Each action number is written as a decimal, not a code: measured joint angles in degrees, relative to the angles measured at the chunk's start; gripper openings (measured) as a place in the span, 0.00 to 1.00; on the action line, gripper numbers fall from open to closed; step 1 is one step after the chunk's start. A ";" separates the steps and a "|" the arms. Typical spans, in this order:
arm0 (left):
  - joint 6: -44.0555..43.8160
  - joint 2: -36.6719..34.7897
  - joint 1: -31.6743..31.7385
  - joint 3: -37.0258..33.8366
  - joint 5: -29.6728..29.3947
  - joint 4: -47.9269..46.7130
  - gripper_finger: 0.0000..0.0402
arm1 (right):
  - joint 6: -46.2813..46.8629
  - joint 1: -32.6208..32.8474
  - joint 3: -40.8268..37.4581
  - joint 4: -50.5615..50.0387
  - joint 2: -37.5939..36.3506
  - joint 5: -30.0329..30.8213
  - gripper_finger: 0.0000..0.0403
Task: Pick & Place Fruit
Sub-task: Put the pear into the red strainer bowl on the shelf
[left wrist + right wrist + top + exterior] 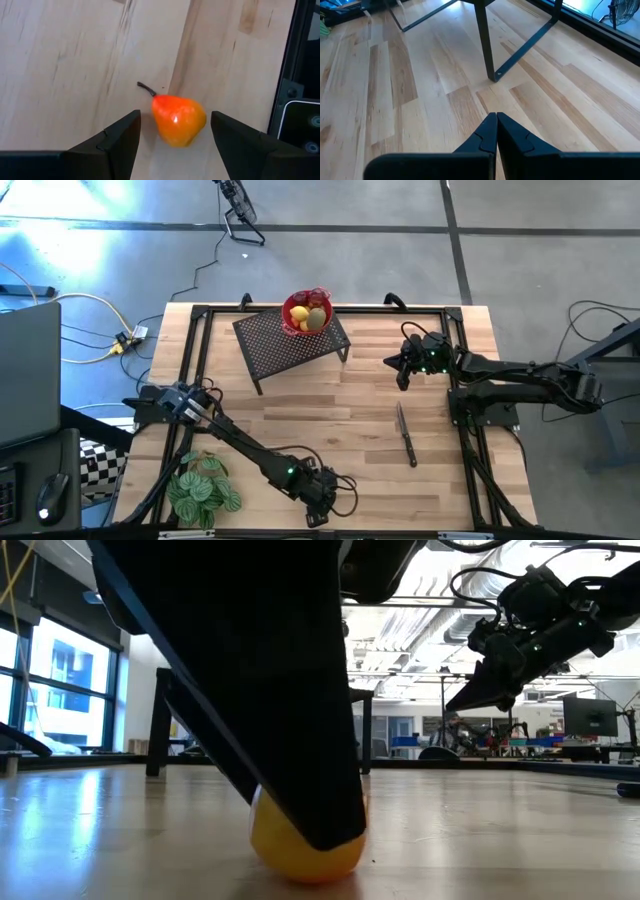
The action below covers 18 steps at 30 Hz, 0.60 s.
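The robot's fingers are on both sides of the orange-red pear (178,121), so they would hold it if they closed now. The left gripper should close on the pear.
An orange-red pear-shaped fruit (177,120) with a dark stem lies on its side on the wooden table near the front edge. It also shows in the low view (305,845). My left gripper (175,114) slants down over it, open, one finger on either side, and I see no touch. From above the pear is hidden under this gripper (320,498). My right gripper (400,370) hangs shut above the table's far right part, holding nothing. More fruit (310,316), yellow and green, lies in the red bowl (292,308).
The red bowl stands on a black mesh stand (292,345) at the far middle. A knife (406,435) lies on the right half of the table. A green leafy plant (203,488) sits at the near left corner. Black frame rails (470,470) border the table.
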 joint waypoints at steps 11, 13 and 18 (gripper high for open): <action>-0.24 0.00 0.00 0.00 0.29 -0.02 0.48 | 0.00 0.01 0.00 -0.03 0.00 0.00 0.01; -0.24 0.00 0.00 0.00 0.29 -0.01 0.44 | 0.00 0.00 0.00 -0.01 0.00 0.00 0.01; -0.24 0.00 0.00 0.00 0.29 0.07 0.38 | 0.00 0.00 0.00 -0.03 0.00 0.00 0.01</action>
